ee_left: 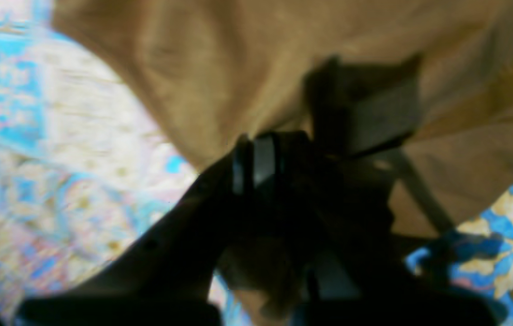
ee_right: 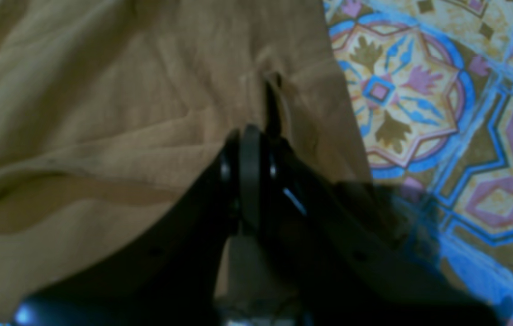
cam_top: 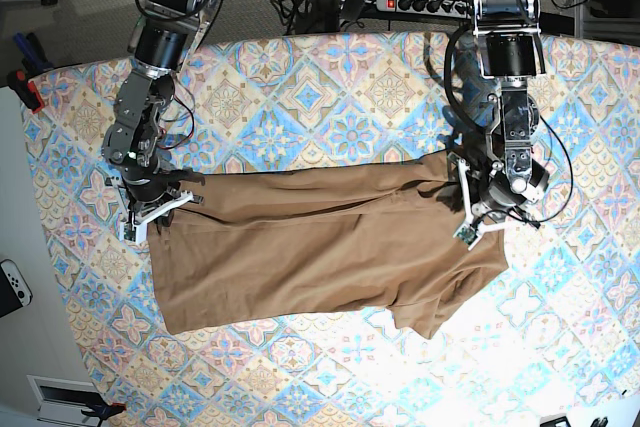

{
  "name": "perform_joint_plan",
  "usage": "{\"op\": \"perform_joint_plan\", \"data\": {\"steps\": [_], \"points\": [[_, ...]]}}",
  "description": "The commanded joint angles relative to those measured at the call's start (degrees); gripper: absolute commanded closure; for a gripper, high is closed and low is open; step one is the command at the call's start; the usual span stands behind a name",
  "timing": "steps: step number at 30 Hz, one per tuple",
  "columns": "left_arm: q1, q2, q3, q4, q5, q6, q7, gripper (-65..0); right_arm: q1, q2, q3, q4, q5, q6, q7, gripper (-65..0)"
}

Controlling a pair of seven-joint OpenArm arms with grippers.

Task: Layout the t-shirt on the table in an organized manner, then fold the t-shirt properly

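The held edge (ee_right: 347,163) is resting on the lower layer of the t-shirt and the cloth around my fingers is lying flat, so the t-shirt would stay flat. My right gripper should open now.
The tan-brown t-shirt (cam_top: 320,247) lies spread lengthwise across the patterned table (cam_top: 330,97), with a sleeve hanging toward the front right. My left gripper (cam_top: 463,209) is at the shirt's right end. In the left wrist view it (ee_left: 256,158) is shut on a pinch of the cloth (ee_left: 238,68), which is drawn up into the jaws above the table (ee_left: 35,158); this view is blurred. My right gripper (cam_top: 150,215) is at the shirt's left end. In the right wrist view it (ee_right: 249,140) is shut on the shirt's edge (ee_right: 102,113), close to the table (ee_right: 419,90).
A power strip and cables (cam_top: 420,2) lie behind the table's far edge. A red clamp (cam_top: 25,87) and a white controller (cam_top: 12,287) sit off the table's left side. Patterned cloth shows all around the shirt.
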Motion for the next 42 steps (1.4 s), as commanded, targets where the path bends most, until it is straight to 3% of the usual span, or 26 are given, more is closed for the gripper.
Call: {"op": "perform_joint_plan", "data": {"steps": [1, 5, 10, 14, 20, 25, 28, 33, 40, 42], "points": [[-1.58, -0.58, -0.74, 0.53, -0.12, 0.59, -1.01, 0.0, 1.25, 0.50, 0.00, 0.91, 0.47, 0.30, 1.31, 0.0], [-1.58, -0.14, -4.70, 0.45, -0.30, 1.73, -1.01, 0.0, 1.25, 0.50, 0.00, 0.91, 0.47, 0.30, 1.31, 0.0], [-1.58, -0.05, -6.63, 0.45, -0.65, 1.64, -1.01, -29.4, 1.34, 1.73, -0.09, 1.43, 0.47, 0.30, 1.40, -9.5], [-1.58, -0.05, -6.63, 0.45, -0.83, 1.64, -1.09, -40.7, 4.41, 2.08, -2.99, 2.75, 0.47, 0.30, 1.05, -11.0], [-1.67, 1.36, -6.72, 0.71, -0.83, 1.64, -1.18, -41.2, 6.26, 3.75, -10.20, 5.48, 0.47, 0.30, 1.05, -11.0], [-1.67, 1.44, -6.72, 0.80, -0.83, 1.64, -1.18, -41.2, 6.17, 4.02, -11.34, 6.88, 0.47, 0.30, 1.05, -11.0], [-0.97, 1.53, -6.72, 4.75, -0.83, 1.56, -1.09, -41.2, 5.91, 4.02, -10.64, 9.17, 0.56, 0.30, 1.05, -11.0], [4.48, 2.50, -8.13, 17.41, -3.11, 1.38, -1.09, -41.8, 5.20, 4.02, -2.81, 15.67, 0.56, 0.30, 0.96, -11.6], [10.81, 3.38, -12.35, 25.59, -11.02, 1.12, -0.83, -41.9, -0.07, 3.93, 3.08, 18.93, 0.73, 0.30, 0.96, -29.5], [12.57, 3.38, -12.43, 25.68, -11.29, 1.12, -0.83, -41.9, -1.74, 3.93, 4.57, 18.84, 0.82, 0.30, 0.96, -30.7]]}}
